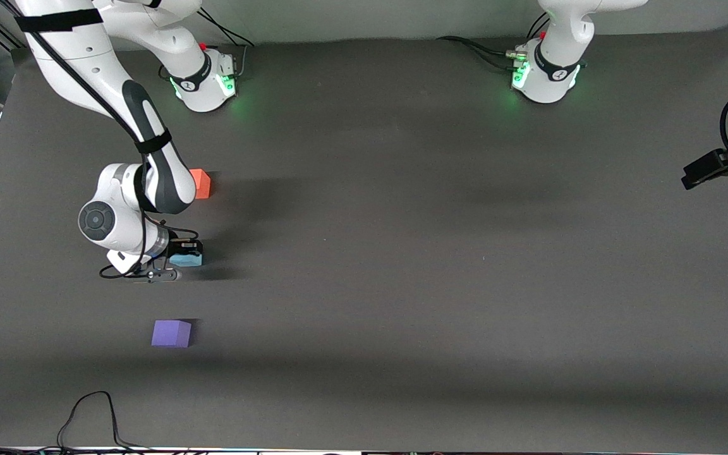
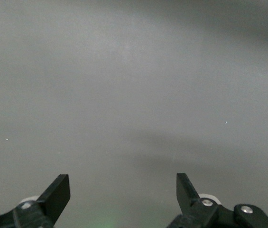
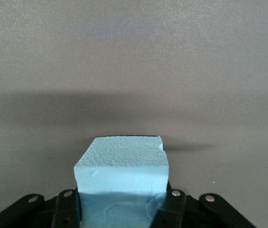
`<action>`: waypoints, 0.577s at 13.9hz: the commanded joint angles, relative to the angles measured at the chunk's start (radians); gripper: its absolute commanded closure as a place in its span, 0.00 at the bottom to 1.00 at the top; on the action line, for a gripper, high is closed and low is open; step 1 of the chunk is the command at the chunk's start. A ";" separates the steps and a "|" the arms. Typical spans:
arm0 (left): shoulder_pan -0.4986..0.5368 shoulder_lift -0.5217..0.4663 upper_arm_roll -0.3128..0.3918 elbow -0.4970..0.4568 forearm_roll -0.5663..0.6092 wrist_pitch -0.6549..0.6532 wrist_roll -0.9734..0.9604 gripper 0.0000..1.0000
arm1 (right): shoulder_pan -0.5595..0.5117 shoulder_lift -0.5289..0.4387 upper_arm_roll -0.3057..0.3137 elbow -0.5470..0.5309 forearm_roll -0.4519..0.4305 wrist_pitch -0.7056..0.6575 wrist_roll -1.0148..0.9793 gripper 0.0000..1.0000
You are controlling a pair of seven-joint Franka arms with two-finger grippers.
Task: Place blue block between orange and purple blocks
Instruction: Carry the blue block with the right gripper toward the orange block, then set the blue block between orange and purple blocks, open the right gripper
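Observation:
My right gripper releases the block now, since the light blue block sits low on the grey mat between the orange and purple blocks and would stand.
My right gripper is shut on the light blue block, holding it low over the table between the orange block and the purple block. I cannot tell whether it touches the table. In the right wrist view the blue block fills the gap between the black fingers, with its shadow close beneath it. The orange block lies farther from the front camera, partly hidden by the right arm. The purple block lies nearer. My left gripper waits open and empty at the left arm's end of the table; its wrist view shows only bare mat.
The dark grey mat covers the table. The two arm bases stand along its farthest edge. A black cable loops at the nearest edge.

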 commanded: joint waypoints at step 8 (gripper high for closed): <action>0.018 0.010 0.000 0.016 -0.027 0.016 -0.008 0.00 | 0.007 -0.029 -0.008 -0.005 0.037 0.011 -0.042 0.00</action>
